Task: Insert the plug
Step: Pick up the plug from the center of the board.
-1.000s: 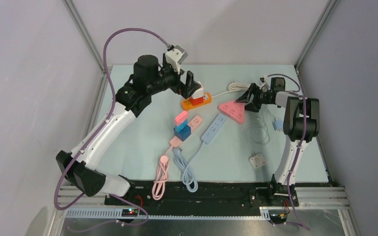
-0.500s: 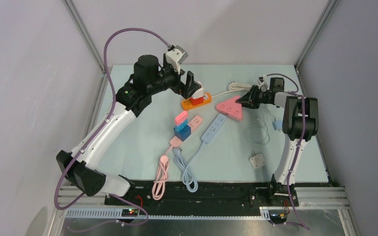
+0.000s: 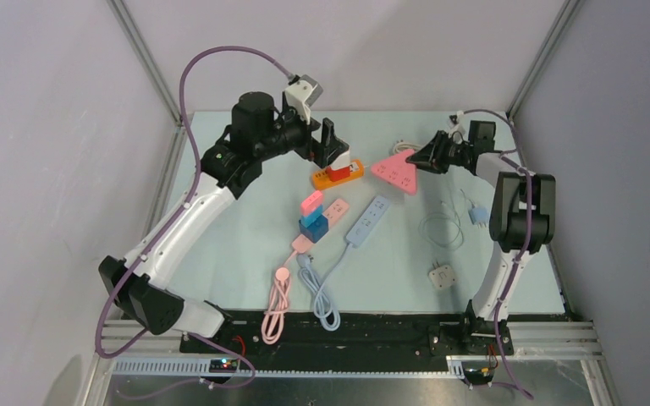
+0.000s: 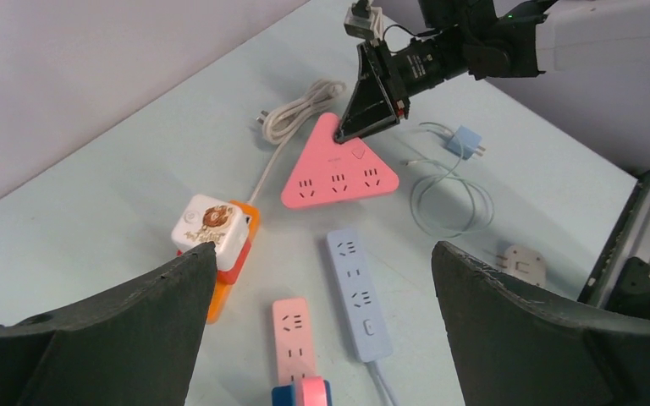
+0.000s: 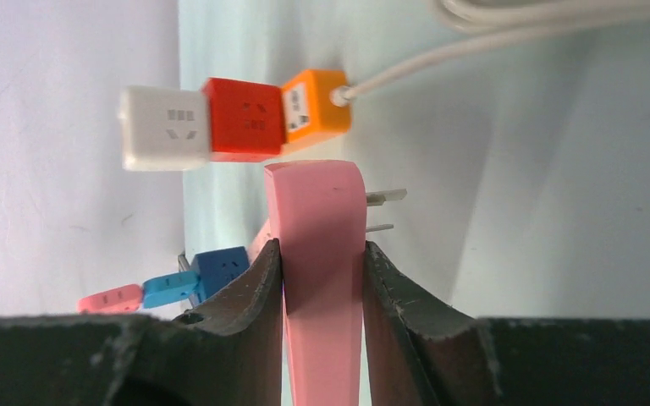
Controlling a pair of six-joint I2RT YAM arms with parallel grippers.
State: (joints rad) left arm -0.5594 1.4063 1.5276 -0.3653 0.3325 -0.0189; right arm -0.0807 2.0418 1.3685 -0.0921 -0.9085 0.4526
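Note:
The pink triangular power strip needs my left gripper on its free side edge point(image 3: 378, 169) point(image 4: 297, 192), leaving plug pins free. My right gripper can then regrip another edge to insert it.
My right gripper point(image 3: 430, 159) is shut on one corner of the pink triangular power strip point(image 3: 395, 172), holding it tilted off the table. In the right wrist view the pink strip point(image 5: 317, 220) stands edge-on between both fingers point(image 5: 258, 279). Two metal prongs point(image 5: 385, 199) of a plug show just behind it. The strip's coiled white cord point(image 4: 300, 106) ends in a plug point(image 4: 262, 118) lying on the table. My left gripper point(image 3: 328, 152) hangs open above the orange strip point(image 3: 338, 174), holding nothing.
The orange strip carries a red cube point(image 5: 244, 118) and a white adapter point(image 4: 207, 227). A light blue strip point(image 3: 367, 221), a pink strip point(image 3: 332, 211) with stacked blue and pink cubes point(image 3: 311, 216), a small blue charger point(image 3: 477, 215) with thin cable, and a white adapter point(image 3: 443, 276) lie around.
The right gripper closed on the pink triangular strip's corner and lifted it, carrying it toward the back of the table. The left arm stayed where it was.

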